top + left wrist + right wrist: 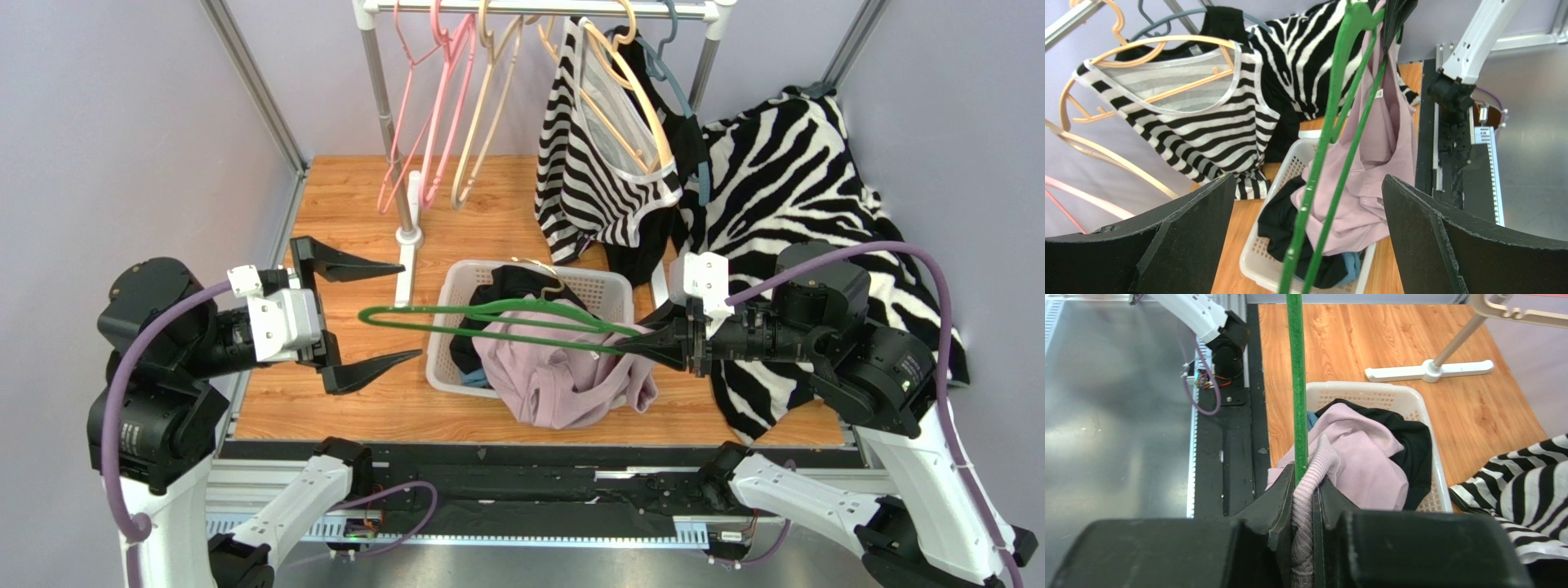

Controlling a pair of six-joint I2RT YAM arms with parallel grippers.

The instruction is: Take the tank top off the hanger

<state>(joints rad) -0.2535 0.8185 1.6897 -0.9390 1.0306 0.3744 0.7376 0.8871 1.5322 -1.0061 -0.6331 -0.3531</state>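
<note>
Next, my left gripper grabs the green hanger (491, 321) by its bare end (375, 316) to remove the tank top; the end with the fabric on it is now held in my right gripper.
A pale pink tank top (558, 374) hangs from a green hanger (491, 321) held level over a white basket (456, 292). My right gripper (650, 346) is shut on the hanger's right end. In the right wrist view its fingers (1306, 478) pinch a ribbed pink strap of the tank top (1358, 459) beside the green hanger (1295, 386). My left gripper (409, 311) stands wide open at the hanger's left end. In the left wrist view the hanger's bare left end is between the left gripper's (1308, 180) spread fingers without touching them, and the tank top hangs at the hanger's far end.
The basket (1250, 257) holds black and blue clothes. A clothes rack (411, 196) at the back carries empty pink and beige hangers (448, 110) and a black-and-white striped top (601, 159). A zebra-print cloth (810, 184) lies at the right.
</note>
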